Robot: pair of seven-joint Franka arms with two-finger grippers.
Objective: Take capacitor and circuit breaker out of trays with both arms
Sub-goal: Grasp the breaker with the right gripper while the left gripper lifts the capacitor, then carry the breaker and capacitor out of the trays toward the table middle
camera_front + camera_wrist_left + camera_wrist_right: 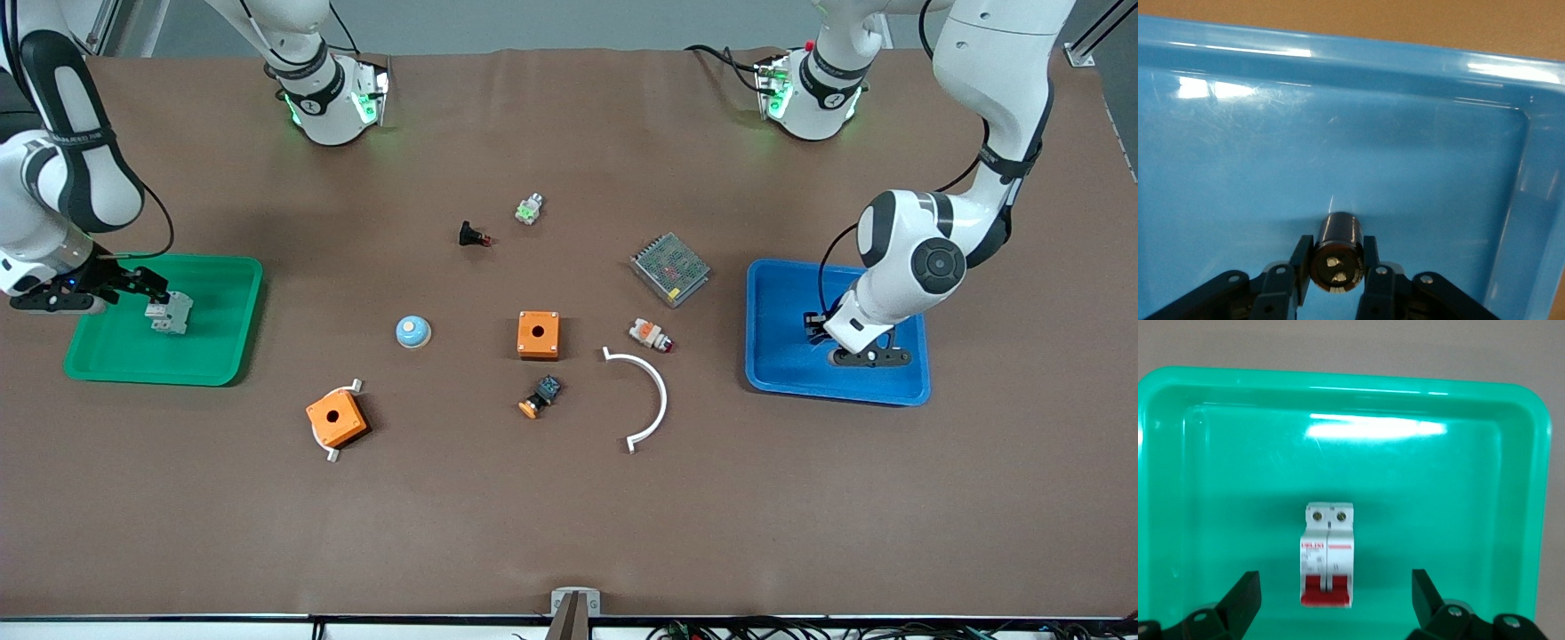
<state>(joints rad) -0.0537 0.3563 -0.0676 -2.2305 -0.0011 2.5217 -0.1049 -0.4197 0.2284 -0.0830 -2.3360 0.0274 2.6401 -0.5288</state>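
Note:
My right gripper grabs the circuit breaker by its red-lever end (1326,587) next, to take it out of the green tray (1431,480).
The capacitor (1338,248), a small black cylinder with a shiny end face, lies in the blue tray (1338,133). My left gripper (1337,245) is shut on the capacitor, one finger pressed against each side. In the front view the left gripper (814,327) is low inside the blue tray (778,373). The white-grey breaker (1328,553) with red levers lies flat in the green tray (1438,487). Over it, my right gripper (1335,593) is open, its fingers wide apart and clear of the breaker. The front view shows the right gripper (158,295) just above the breaker (172,314) in the green tray (218,293).
Mid-table lie two orange boxes (538,334) (336,418), a white arc (647,400), a metal mesh unit (670,268), a blue-white dome (413,332), a black push-button with an orange cap (540,396), a white-and-orange cylinder (651,335), a black red-tipped part (473,236) and a small green-white part (529,209).

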